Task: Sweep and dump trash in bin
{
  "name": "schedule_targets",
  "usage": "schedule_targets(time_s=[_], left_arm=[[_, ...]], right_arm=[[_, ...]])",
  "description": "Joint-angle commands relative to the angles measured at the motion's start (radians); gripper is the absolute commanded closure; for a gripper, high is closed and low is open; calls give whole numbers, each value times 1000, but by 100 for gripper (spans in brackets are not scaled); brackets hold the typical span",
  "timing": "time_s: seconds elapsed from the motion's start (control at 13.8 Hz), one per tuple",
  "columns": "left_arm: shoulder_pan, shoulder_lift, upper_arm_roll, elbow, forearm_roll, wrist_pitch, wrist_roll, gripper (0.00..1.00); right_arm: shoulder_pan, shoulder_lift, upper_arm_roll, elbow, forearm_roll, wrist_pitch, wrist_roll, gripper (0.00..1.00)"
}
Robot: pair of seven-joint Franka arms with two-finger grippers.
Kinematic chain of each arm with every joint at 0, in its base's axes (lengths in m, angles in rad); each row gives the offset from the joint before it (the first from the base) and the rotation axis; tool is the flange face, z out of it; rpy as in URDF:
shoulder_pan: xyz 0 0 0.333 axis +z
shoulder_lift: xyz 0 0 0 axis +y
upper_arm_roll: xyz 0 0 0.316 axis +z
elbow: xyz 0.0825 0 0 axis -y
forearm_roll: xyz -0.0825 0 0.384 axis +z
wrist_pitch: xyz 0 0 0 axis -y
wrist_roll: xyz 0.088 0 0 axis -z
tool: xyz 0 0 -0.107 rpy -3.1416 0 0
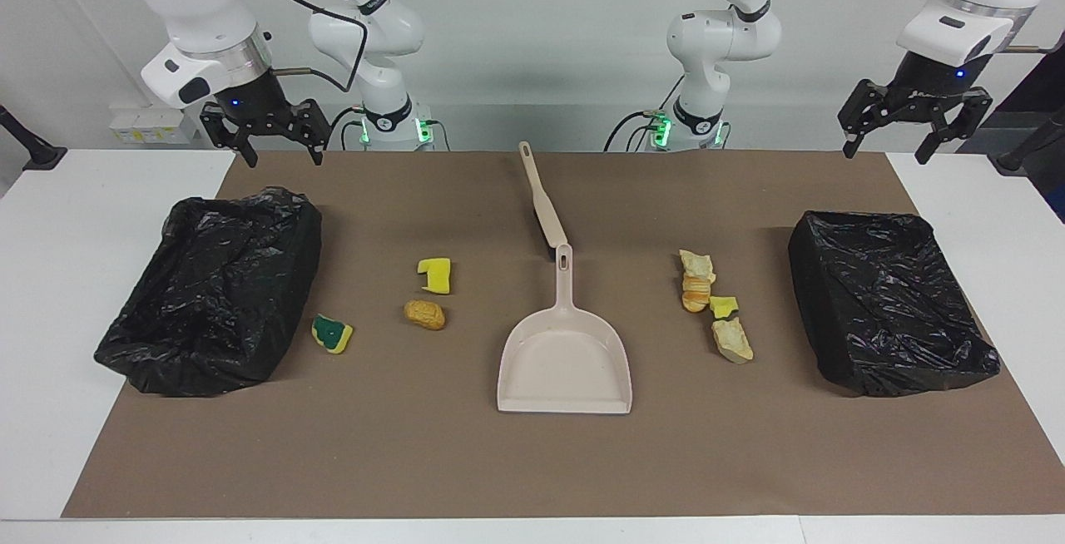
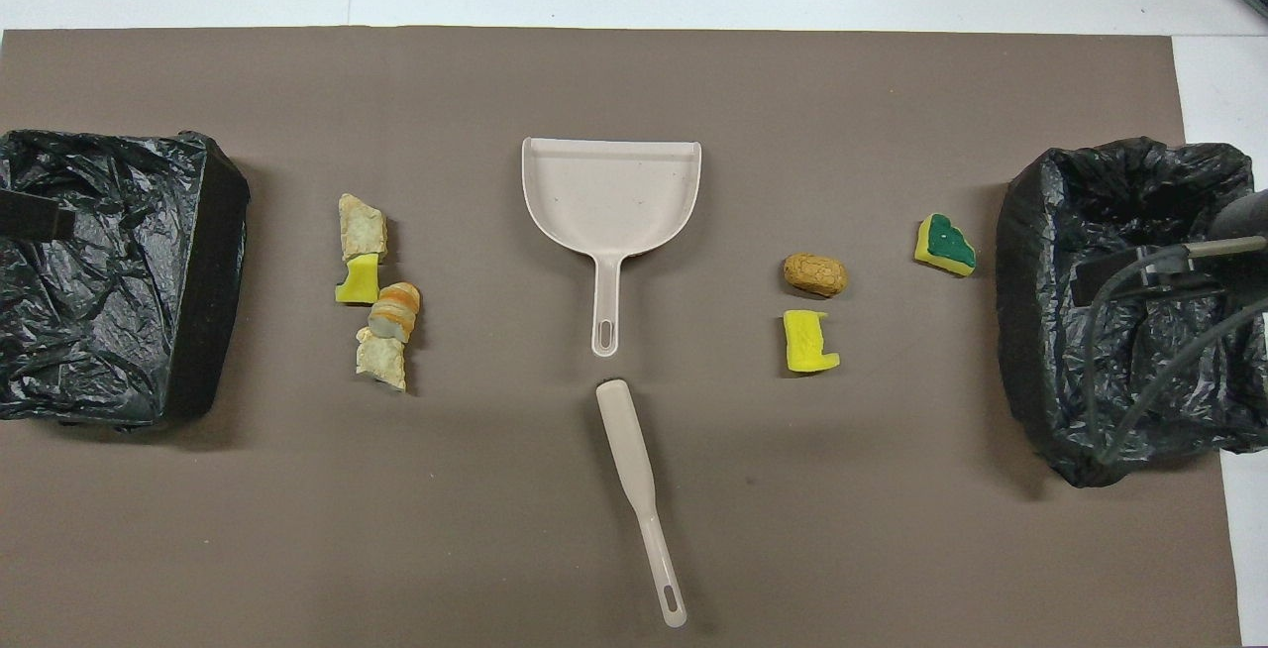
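Note:
My right gripper should grab the dustpan by its narrow handle [image 2: 606, 308] next; the broad pan is too wide for the fingers.
Trash lies in two groups on the brown mat. Toward the right arm's end are a yellow sponge piece [image 1: 435, 275], a brown lump [image 1: 424, 314] and a green-topped sponge piece [image 1: 332, 334]. Toward the left arm's end, bread chunks [image 1: 733, 339], a croissant piece [image 1: 695, 294] and a small yellow sponge piece [image 1: 723, 306] touch in a row. A black-bagged bin [image 1: 212, 286] stands at the right arm's end, another bin [image 1: 890, 303] at the left arm's. My right gripper [image 1: 283, 157] hangs open above the bin at the right arm's end. My left gripper [image 1: 884, 153] hangs open over the bin at the left arm's end.
A beige dustpan [image 1: 566, 361] lies mid-mat, its handle pointing toward the robots. A beige brush [image 1: 541, 203] lies nearer to the robots, its head almost touching the dustpan's handle. White table [image 1: 50, 278] borders the mat at both ends.

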State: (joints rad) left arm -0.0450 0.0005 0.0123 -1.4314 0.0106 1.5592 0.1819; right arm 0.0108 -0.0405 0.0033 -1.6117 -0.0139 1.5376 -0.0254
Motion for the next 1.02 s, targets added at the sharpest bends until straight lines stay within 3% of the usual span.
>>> schedule_targets(time_s=[0.0, 0.58, 0.94], left_arm=[[2, -23, 0, -23, 6, -5, -15, 0], [-25, -74, -17, -115, -1, 15, -16, 0], [-145, -111, -18, -242, -1, 56, -76, 0]], right_arm=[[5, -4, -8, 6, 25, -14, 10, 0], [6, -13, -14, 6, 6, -51, 10, 0], [11, -4, -5, 19, -9, -131, 8, 0]])
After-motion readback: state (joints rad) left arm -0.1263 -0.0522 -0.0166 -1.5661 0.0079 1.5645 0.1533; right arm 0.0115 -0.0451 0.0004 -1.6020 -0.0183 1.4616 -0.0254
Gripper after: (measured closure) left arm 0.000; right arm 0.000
